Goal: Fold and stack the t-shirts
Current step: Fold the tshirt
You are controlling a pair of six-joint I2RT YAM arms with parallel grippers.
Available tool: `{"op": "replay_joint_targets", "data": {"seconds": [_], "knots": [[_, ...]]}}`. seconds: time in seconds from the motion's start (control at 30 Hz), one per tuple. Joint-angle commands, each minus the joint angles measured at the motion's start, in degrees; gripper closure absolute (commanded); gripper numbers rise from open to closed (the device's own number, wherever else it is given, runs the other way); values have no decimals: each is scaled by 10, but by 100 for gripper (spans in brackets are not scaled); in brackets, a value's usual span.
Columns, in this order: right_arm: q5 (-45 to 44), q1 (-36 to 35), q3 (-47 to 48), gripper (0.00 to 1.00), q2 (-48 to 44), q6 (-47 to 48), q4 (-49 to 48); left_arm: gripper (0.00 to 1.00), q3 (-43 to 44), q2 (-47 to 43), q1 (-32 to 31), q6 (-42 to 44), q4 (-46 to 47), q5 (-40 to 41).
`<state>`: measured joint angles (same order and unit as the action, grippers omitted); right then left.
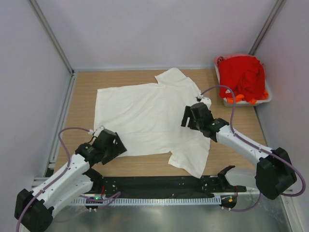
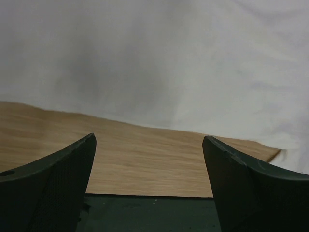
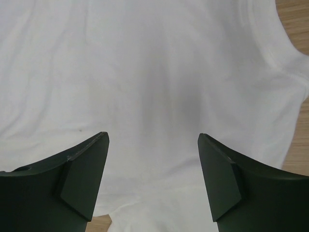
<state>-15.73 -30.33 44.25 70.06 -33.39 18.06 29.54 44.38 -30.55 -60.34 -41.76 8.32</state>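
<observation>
Next, my left gripper grabs the white t-shirt [image 1: 145,116] by its near hem corner. Then I fold the t-shirt's near side over the rest.
A large white t-shirt [image 1: 145,116] lies spread flat on the wooden table, one sleeve at the back, the other at the near right. My left gripper [image 1: 112,145] hovers open at the shirt's near-left hem; in the left wrist view it [image 2: 148,145] frames bare wood, with white cloth [image 2: 159,63] beyond. My right gripper [image 1: 187,117] stands open over the shirt's right side; its wrist view shows it [image 3: 153,140] above the white cloth [image 3: 145,72]. Red and orange t-shirts [image 1: 243,77] are piled in a tub at the back right.
The pale plastic tub [image 1: 268,97] sits against the right wall. Grey walls close in the table on three sides. A black rail [image 1: 159,186] runs along the near edge between the arm bases. Bare wood [image 1: 145,164] shows in front of the shirt.
</observation>
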Motion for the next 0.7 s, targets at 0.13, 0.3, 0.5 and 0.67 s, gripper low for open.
{"op": "replay_joint_targets", "data": {"seconds": [0.13,0.3,0.5,0.67], "knots": [[10,-10,-37,18,-29,-1,-15,14,-26,-63,-24,-123,-97,177],[-2,-9,-36,15,-30,35,-17,2,17,-5,30,-93,-115,196],[3,17,-35,11,-42,52,-19,0,0,25,151,-59,-68,87],[70,51,-45,10,-28,44,-38,0,-28,22,191,-94,-83,68]]}}
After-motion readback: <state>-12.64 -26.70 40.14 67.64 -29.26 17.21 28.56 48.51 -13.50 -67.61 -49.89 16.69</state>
